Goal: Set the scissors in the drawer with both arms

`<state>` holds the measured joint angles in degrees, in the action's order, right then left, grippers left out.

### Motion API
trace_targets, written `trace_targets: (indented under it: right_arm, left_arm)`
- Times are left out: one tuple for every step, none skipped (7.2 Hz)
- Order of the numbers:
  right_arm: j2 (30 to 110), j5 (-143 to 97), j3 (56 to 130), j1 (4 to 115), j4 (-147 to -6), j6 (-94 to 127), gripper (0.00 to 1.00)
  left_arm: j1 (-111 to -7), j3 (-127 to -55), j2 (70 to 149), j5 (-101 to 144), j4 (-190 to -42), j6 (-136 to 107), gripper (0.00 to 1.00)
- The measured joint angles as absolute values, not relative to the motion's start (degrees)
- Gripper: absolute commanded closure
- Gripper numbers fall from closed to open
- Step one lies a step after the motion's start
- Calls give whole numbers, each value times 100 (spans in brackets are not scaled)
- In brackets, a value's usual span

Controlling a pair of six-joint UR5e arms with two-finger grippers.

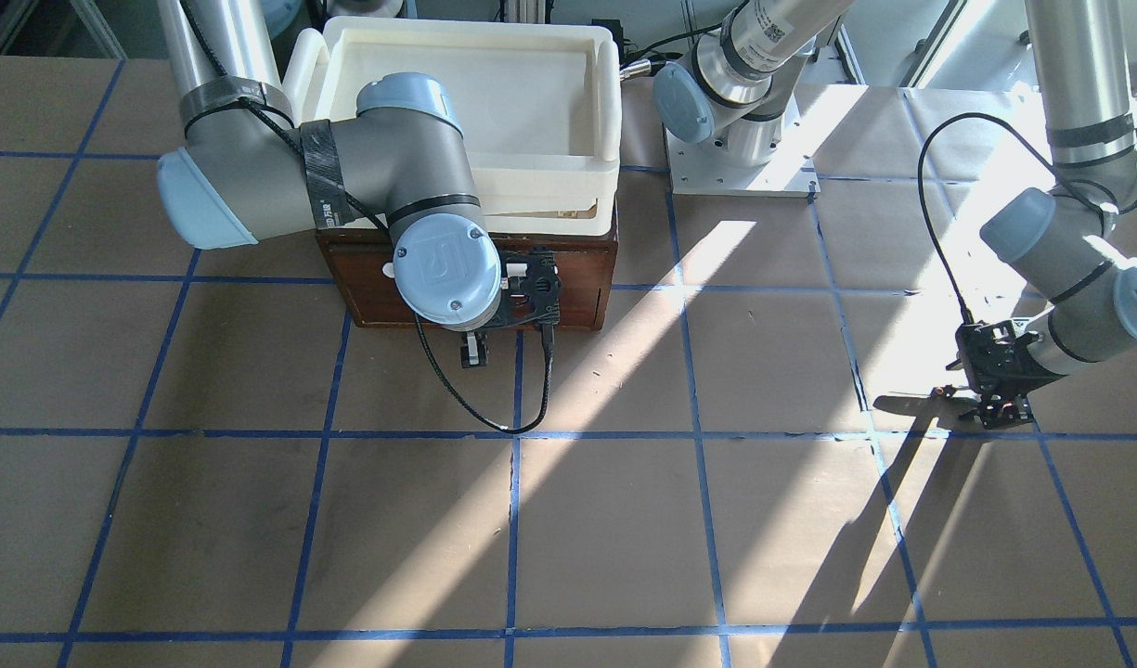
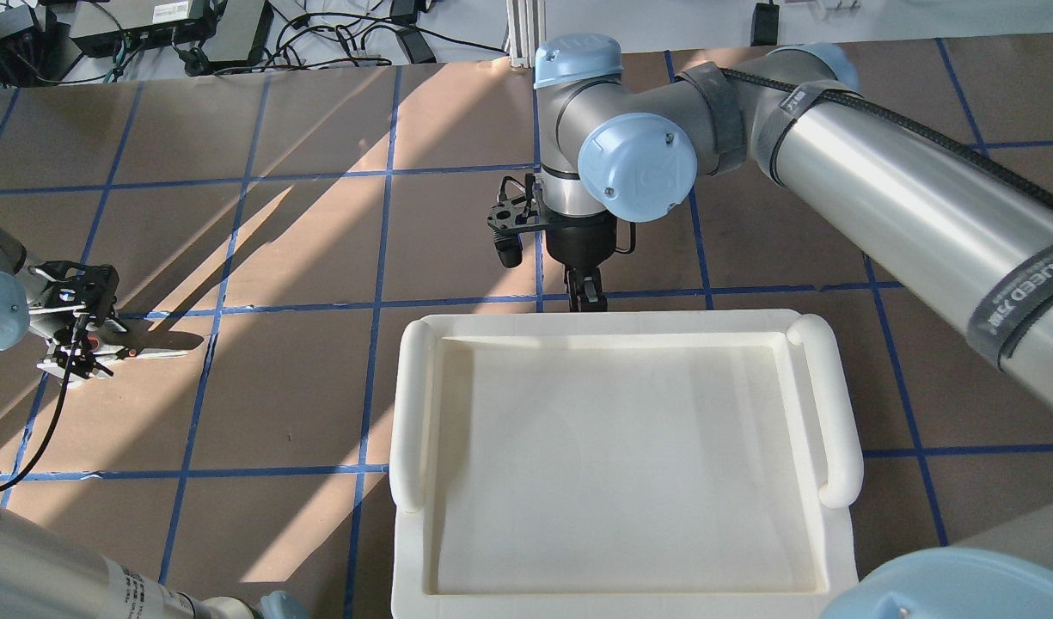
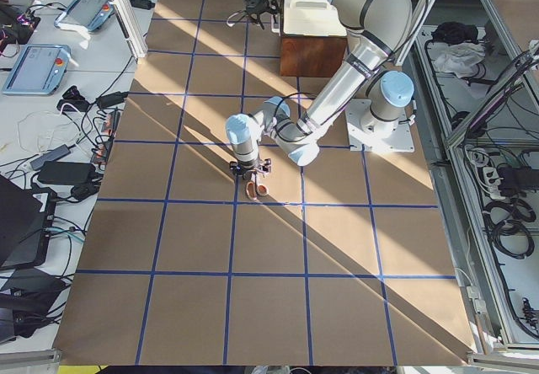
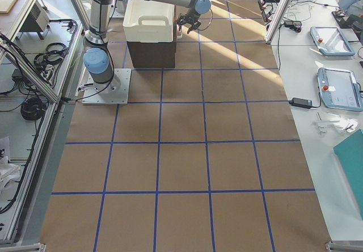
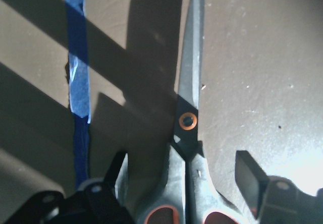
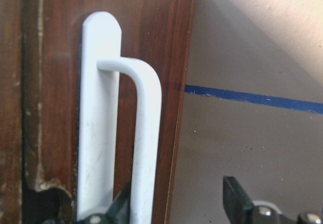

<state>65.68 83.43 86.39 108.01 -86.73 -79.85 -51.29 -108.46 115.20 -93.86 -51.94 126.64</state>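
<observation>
The pointed blades of the scissors lie bare on the tabletop. My left gripper should grab the scissors next by the grey handle stems just behind the pivot.
The scissors (image 5: 187,108) lie flat on the brown table, blades pointing away from my left gripper; they also show in the overhead view (image 2: 161,348) and in the front-facing view (image 1: 911,404). My left gripper (image 5: 184,166) is low over them, open, with its fingers either side of the grey, orange-lined handle loops. The dark-brown drawer (image 1: 577,283) sits shut under a white tray. My right gripper (image 6: 179,199) is open at the drawer's front, with the white bar handle (image 6: 146,133) just inside one finger (image 6: 123,204). It also shows in the overhead view (image 2: 586,297).
The white plastic tray (image 2: 414,413) rests on top of the drawer box. The right arm's base plate (image 1: 740,172) stands next to the box. Blue tape lines grid the brown table. Bright sun bands and shadows cross it.
</observation>
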Motion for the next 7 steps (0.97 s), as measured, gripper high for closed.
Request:
trace_targets:
  right_arm:
    - [6566,8367,8621,10794,-8755,-7966,37]
    - [6566,8382,8573,10780,-8824,-7956,37]
    - [6551,8394,8480,10758,-8897,-7950,37]
    - [6499,8402,8326,10736,-8969,-7947,37]
    - [6394,8418,8119,10711,-9047,-7946,37]
    - [6261,8458,7892,10682,-9126,-7951,37]
    - [6118,8506,7690,10638,-9197,-7964,37]
  left_arm:
    - [-5131,-10845,11522,-9386,-5194,12694,37]
    - [-5135,-10845,11522,-9387,-5194,12709,47]
    - [-5145,-10845,11522,-9387,-5195,12732,91]
    - [-5165,-10845,11522,-9389,-5192,12805,100]
    - [-5189,-10835,11523,-9393,-5187,12884,100]
    - [-5222,-10819,11519,-9397,-5181,12925,100]
    - [-5285,-10797,11488,-9407,-5180,12931,100]
